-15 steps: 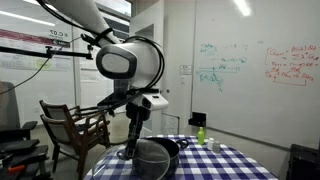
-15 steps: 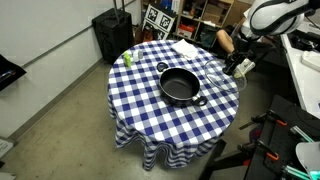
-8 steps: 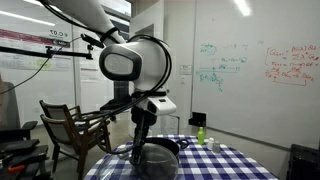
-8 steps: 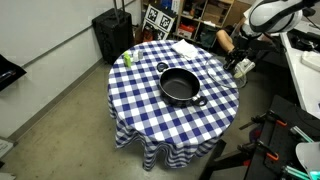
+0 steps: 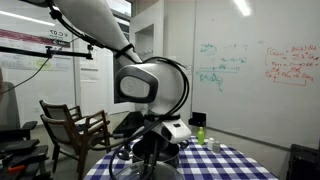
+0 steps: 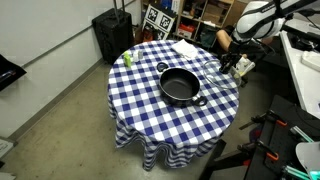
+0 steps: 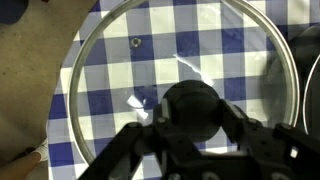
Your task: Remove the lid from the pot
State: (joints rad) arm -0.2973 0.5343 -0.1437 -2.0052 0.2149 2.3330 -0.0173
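Note:
The lid is above the tablecloth and would fall near the table's edge if released now, so my gripper should keep holding it and lower it about 12 cm first, then let go.
In the wrist view my gripper (image 7: 195, 112) is shut on the black knob of the lid (image 7: 130, 60). The lid is round clear glass with a shiny rim, and it hangs over the blue-and-white checked tablecloth (image 7: 110, 90). A dark curved edge at the right is probably the pot (image 7: 311, 70). In an exterior view the wide dark pot (image 6: 180, 87) stands open in the middle of the round table. My gripper (image 6: 231, 66) is at the table's far right edge, beside the pot. In an exterior view my gripper (image 5: 150, 153) is low over the table and the arm hides most of the pot.
A small green bottle (image 6: 127, 58) (image 5: 200, 133) stands near the table edge. A white cloth (image 6: 185, 47) and a small round object (image 6: 163, 67) lie behind the pot. A wooden chair (image 5: 70, 125) and a black case (image 6: 112, 35) stand next to the table.
My arm has come down with the lid, from higher up beside the pot to low over the cloth there. The pot has stayed in place.

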